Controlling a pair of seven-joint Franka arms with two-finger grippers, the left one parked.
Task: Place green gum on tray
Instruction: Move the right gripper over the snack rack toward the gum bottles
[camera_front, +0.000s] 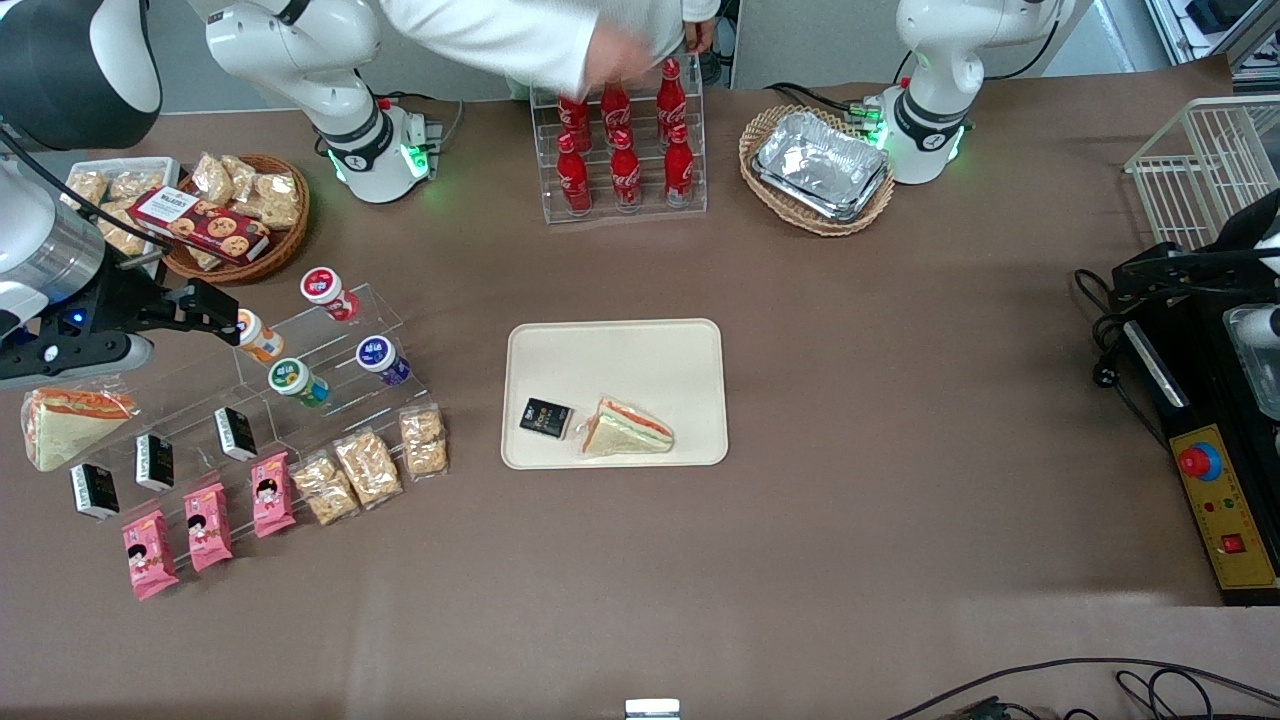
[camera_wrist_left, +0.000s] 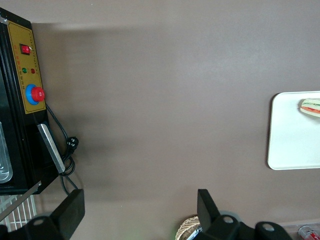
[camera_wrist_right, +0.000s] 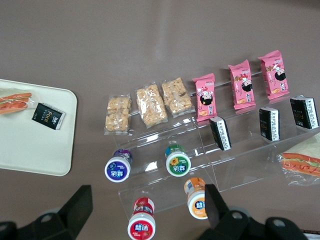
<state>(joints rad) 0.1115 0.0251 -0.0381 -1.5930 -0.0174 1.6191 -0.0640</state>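
Note:
The green gum stands on the clear stand (camera_front: 339, 390) with its lid facing up. To place the gum on the tray, my right gripper should next grab it by its white lid (camera_front: 288, 376).
The green gum (camera_front: 296, 381) stands on the clear acrylic step stand (camera_front: 330, 370), between an orange bottle (camera_front: 258, 336) and a purple bottle (camera_front: 382, 360). In the right wrist view its white lid with a green label (camera_wrist_right: 178, 161) faces the camera. My right gripper (camera_front: 215, 308) is open and empty. It hovers over the stand's upper step, a little farther from the front camera than the green gum. The cream tray (camera_front: 620, 355) lies at mid-table, also in the right wrist view (camera_wrist_right: 30, 140), holding a sandwich (camera_front: 628, 428) and a black packet (camera_front: 545, 417).
Pink snack packs (camera_front: 208, 525), black packets (camera_front: 153, 460) and rice crackers (camera_front: 370, 465) line the stand's lower steps. A wrapped sandwich (camera_front: 65, 425) lies on the upper step. A cookie basket (camera_front: 235, 215), a cola rack (camera_front: 622, 150) and a basket of foil trays (camera_front: 818, 168) stand farther back.

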